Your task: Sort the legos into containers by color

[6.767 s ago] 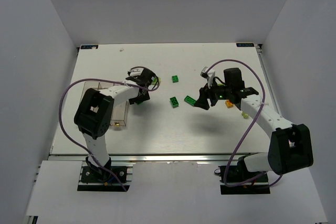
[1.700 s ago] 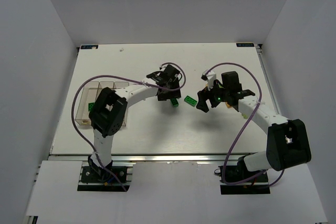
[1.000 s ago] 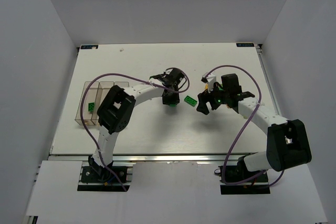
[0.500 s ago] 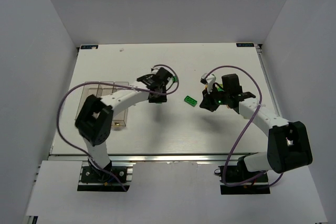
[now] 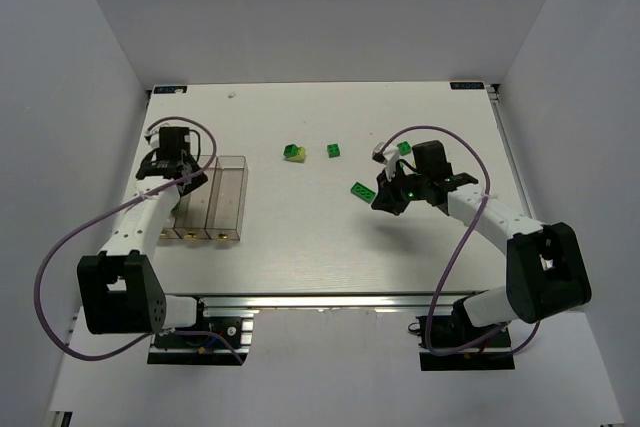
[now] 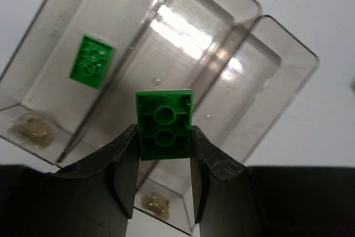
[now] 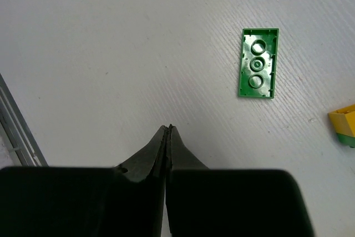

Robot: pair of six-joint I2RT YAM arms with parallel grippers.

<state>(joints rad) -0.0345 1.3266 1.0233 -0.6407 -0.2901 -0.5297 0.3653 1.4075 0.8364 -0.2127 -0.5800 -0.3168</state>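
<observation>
I need to move the dark green lego toward the other green lego's bin with my left gripper before I release it. The dark green lego hangs above the middle bin.
My left gripper (image 6: pixel 164 132) is shut on a dark green lego (image 6: pixel 165 120), held underside toward the camera above the containers (image 6: pixel 244 54), roughly over the middle bin. Another green lego (image 6: pixel 91 61) lies in the left-hand bin. In the top view the left gripper (image 5: pixel 172 167) hangs over the far end of the containers (image 5: pixel 228 160). My right gripper (image 7: pixel 168 129) is shut on nothing, just above the table. A flat green lego (image 7: pixel 258 63) lies upside down ahead of it and to its right; in the top view this lego (image 5: pixel 361 190) is just left of the right gripper (image 5: pixel 386 203).
Loose on the table are a yellow-green brick (image 5: pixel 294 152), a dark green brick (image 5: pixel 333 150) and a green brick (image 5: pixel 404 148) beyond the right arm. A yellow and green piece (image 7: pixel 345 125) shows at the right wrist view's edge. White walls surround the table.
The left arm has swung from the table's middle to the containers at the left, carrying the green lego. The right gripper has gone from open to shut, with nothing in it.
</observation>
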